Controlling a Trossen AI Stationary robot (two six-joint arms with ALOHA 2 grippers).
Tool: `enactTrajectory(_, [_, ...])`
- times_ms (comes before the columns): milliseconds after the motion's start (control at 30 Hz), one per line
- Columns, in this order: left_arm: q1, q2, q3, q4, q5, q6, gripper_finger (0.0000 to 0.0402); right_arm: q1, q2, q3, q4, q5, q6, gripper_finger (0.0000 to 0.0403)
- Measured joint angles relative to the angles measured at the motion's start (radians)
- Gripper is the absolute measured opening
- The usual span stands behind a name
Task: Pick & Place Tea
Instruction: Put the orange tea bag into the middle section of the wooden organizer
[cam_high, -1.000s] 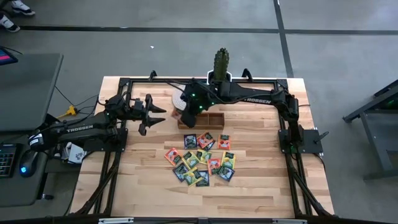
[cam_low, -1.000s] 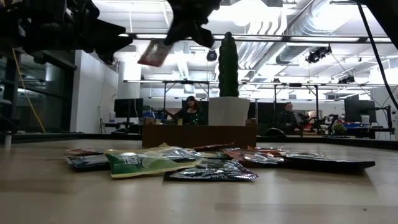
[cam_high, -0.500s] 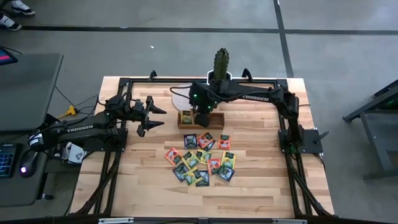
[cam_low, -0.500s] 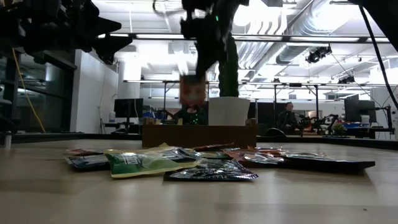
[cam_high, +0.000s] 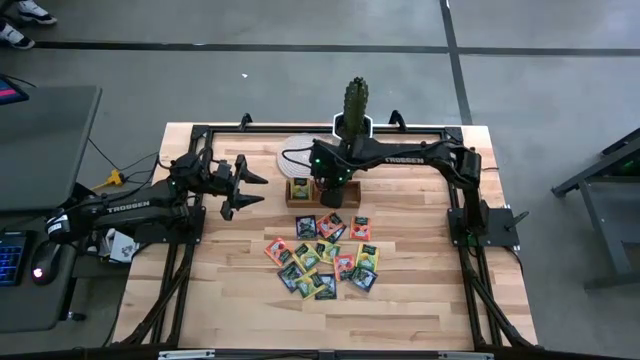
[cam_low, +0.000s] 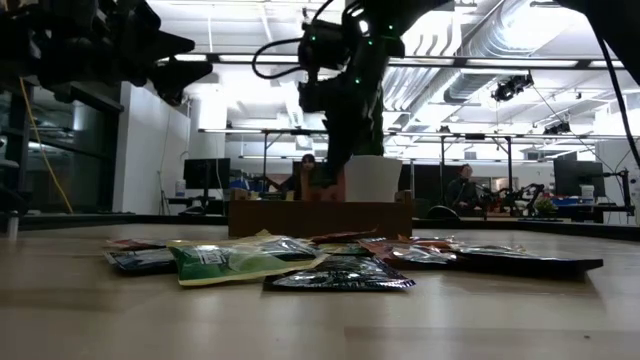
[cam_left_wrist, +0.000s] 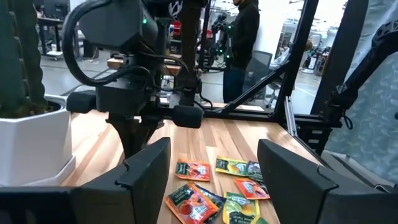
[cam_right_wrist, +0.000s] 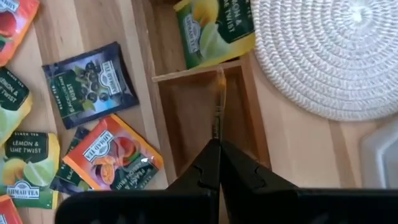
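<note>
The orange-red packet's lower edge (cam_right_wrist: 221, 79) hangs inside the tray's middle section (cam_right_wrist: 193, 118) in the right wrist view, so the packet would settle in it. The robot's right gripper needs to open now.
Several tea packets (cam_high: 322, 255) in yellow, green, orange-red and dark blue lie scattered on the table (cam_low: 290, 262) in front of the brown wooden tray (cam_high: 350, 193). One green packet (cam_right_wrist: 214, 28) lies flat in an end compartment. My right gripper (cam_high: 325, 186) hangs over the tray's middle compartment (cam_right_wrist: 193, 118), shut on an orange-red packet (cam_right_wrist: 217, 106) that the wrist view shows edge-on. My left gripper (cam_high: 245, 187) hovers open near the table's left side, empty (cam_left_wrist: 214, 158). My right gripper pinches the packet's upper edge (cam_right_wrist: 215, 138) between its two fingertips, coming from above and pointing down. The packet hangs upright below the fingers, inside the tray's middle compartment. Whether its lower edge rests on the tray floor cannot be told.
A white woven coaster (cam_right_wrist: 336, 56) lies beside the tray toward the far edge. A cactus in a white pot (cam_high: 355, 100) stands behind the tray. The black frame rails (cam_high: 200, 140) run along the table's edges. Bare wood lies left of the packet pile.
My right gripper has carried the orange-red packet from the left of the tray to above its middle compartment and has come down. The packet has swung from tilted to hanging upright and now sits down between the tray walls.
</note>
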Motion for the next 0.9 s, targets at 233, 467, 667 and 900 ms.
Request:
enactTrajectory(233, [0.0, 0.0, 0.0, 0.0, -0.001, 0.0, 0.0239, 0.001, 0.0, -0.014, 0.017, -0.006, 0.021, 0.0003])
enactTrajectory(467, [0.0, 0.0, 0.0, -0.006, -0.002, 0.0, 0.0239, 0.001, 0.0, 0.01, 0.015, -0.008, 0.042, 0.0013])
enactTrajectory(667, [0.0, 0.0, 0.0, -0.008, -0.002, 0.0, 0.0239, -0.006, 0.0, 0.016, -0.002, -0.031, 0.043, 0.0027])
enactTrajectory(900, [0.0, 0.0, 0.0, -0.038, 0.01, -0.003, 0.0239, -0.008, -0.021, 0.016, -0.007, -0.036, 0.118, 0.0084])
